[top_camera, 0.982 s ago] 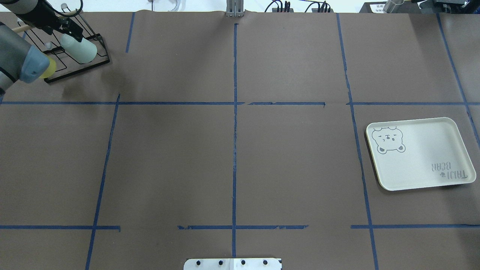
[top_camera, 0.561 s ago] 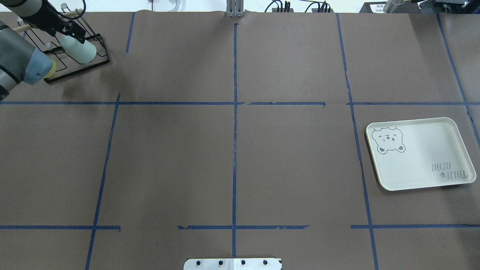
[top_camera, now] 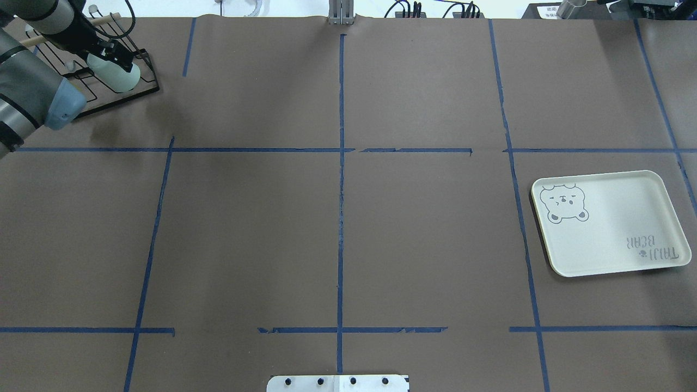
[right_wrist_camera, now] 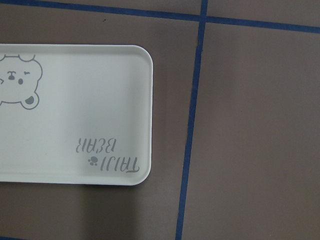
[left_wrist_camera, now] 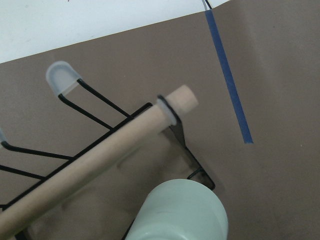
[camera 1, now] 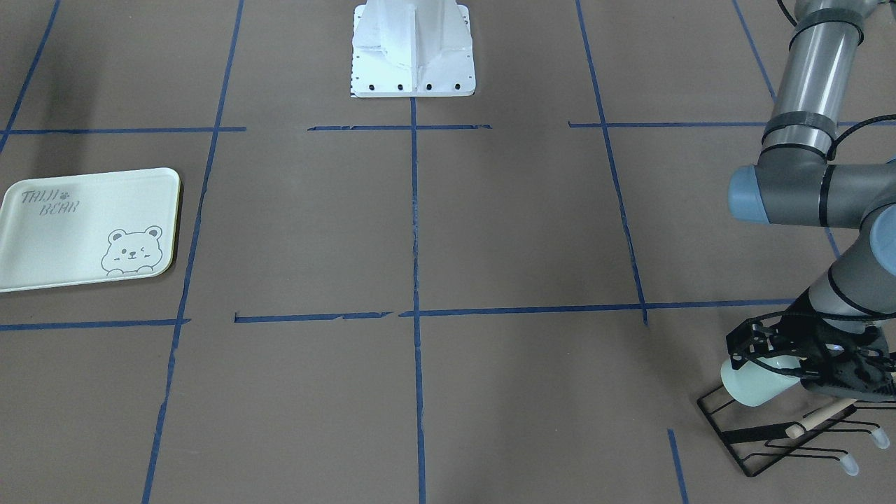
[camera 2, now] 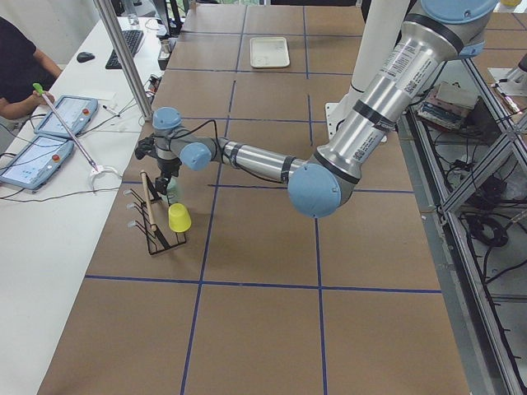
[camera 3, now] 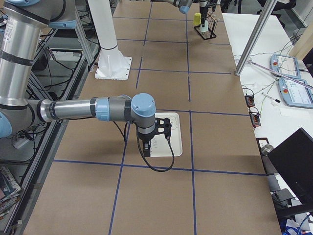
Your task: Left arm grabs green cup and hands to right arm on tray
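My left gripper is to grab the green cup by its base end [camera 1: 782,365] next, so the green cup's rim [camera 1: 740,386] stays free for the right arm to grab.
The green cup [top_camera: 121,79] lies tilted on a black wire rack [top_camera: 142,90] at the table's far left corner. It also shows in the front view [camera 1: 754,385]. My left gripper [top_camera: 108,55] sits right over the cup's upper part, jaws apart on either side of it, and it shows in the front view [camera 1: 794,364] too. The left wrist view shows the cup's base [left_wrist_camera: 182,210] close below the camera. The tray [top_camera: 610,223] lies bare at the right. My right gripper [camera 3: 162,128] hovers off to the right of the tray [right_wrist_camera: 75,115]; it is wide open.
A yellow cup [camera 2: 179,218] sits on the rack's near end. A wooden rod [left_wrist_camera: 100,155] runs along the rack, with capped wire pegs [left_wrist_camera: 62,77] sticking up. An operator's desk stands beyond the table's far edge.
My left gripper has moved down over the green cup and now covers more of it. The left wrist now hides the yellow cup in the overhead view.
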Robot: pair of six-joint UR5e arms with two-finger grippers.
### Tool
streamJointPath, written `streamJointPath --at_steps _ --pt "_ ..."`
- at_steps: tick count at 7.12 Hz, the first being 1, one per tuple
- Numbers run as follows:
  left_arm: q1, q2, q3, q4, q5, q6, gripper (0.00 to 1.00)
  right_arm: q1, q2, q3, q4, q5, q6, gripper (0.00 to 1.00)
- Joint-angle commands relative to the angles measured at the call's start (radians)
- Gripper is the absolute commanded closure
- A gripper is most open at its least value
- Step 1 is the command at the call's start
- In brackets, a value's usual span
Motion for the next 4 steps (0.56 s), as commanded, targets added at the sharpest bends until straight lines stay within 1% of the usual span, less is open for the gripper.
streamJointPath --at_steps 1,2,3,4 --pt "0.001 -0.003 0.003 -0.002 0.000 -0.004 0.32 0.000 0.000 0.000 -0.001 0.001 0.003 0.00" --pt "-0.002 -0.007 0.001 -0.003 -0.001 -0.003 0.72 0.000 0.000 0.000 -0.001 0.001 0.003 0.00" --pt "-0.018 -0.006 -0.002 -0.003 -0.005 0.006 0.88 0.000 0.000 0.000 -0.001 0.001 0.003 0.00" --pt "-0.037 -0.006 -0.005 0.005 -0.011 0.006 0.91 0.000 0.000 0.000 -0.001 0.001 0.003 0.00"
